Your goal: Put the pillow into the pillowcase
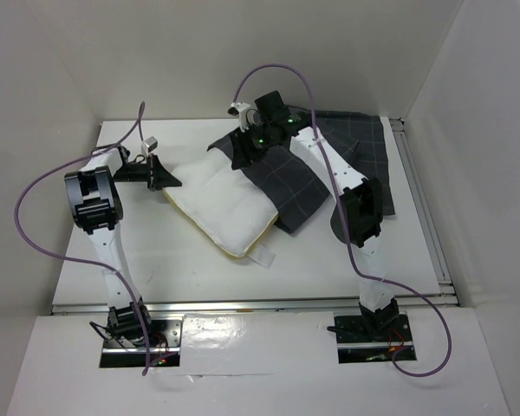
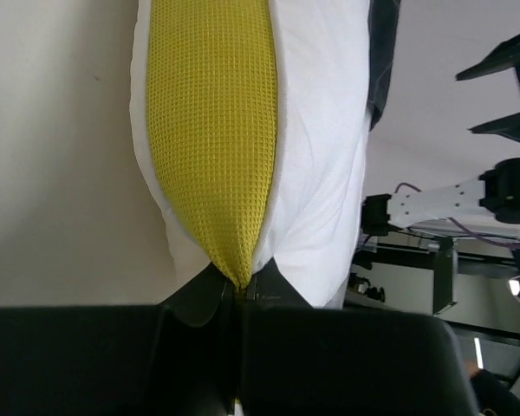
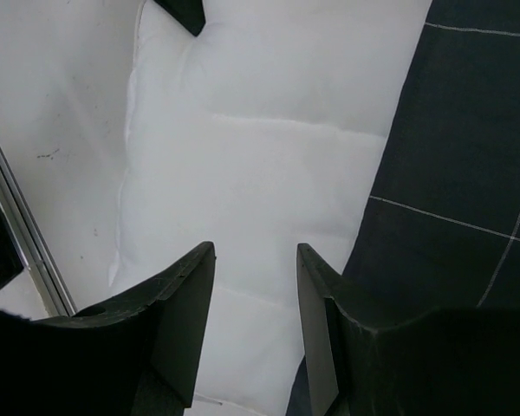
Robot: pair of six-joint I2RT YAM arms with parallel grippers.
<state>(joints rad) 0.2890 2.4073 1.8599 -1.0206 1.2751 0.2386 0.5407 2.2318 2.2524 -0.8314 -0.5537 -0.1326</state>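
Observation:
The right gripper takes the pillowcase by the far end of its edge (image 1: pixel 218 144) next, so its opening stays free for the pillow.
The white pillow (image 1: pixel 221 208) lies in the middle of the table, with its yellow band (image 1: pixel 243 251) along the near edge. My left gripper (image 1: pixel 169 182) is shut on the pillow's left corner. The left wrist view shows the jaws pinching the tip of the yellow band (image 2: pixel 212 130) at my left gripper (image 2: pixel 240 290). The dark grid-patterned pillowcase (image 1: pixel 329 165) lies flat at the back right, one flap against the pillow's right side. My right gripper (image 1: pixel 243 152) hangs open and empty over the pillow (image 3: pixel 243 147), next to the pillowcase edge (image 3: pixel 451 173); it shows in the right wrist view (image 3: pixel 256 251).
White enclosure walls stand on the left, back and right. A metal rail (image 1: pixel 425 225) runs along the table's right edge. A small white tag (image 1: pixel 262 256) sticks out at the pillow's near corner. Purple cables loop above both arms.

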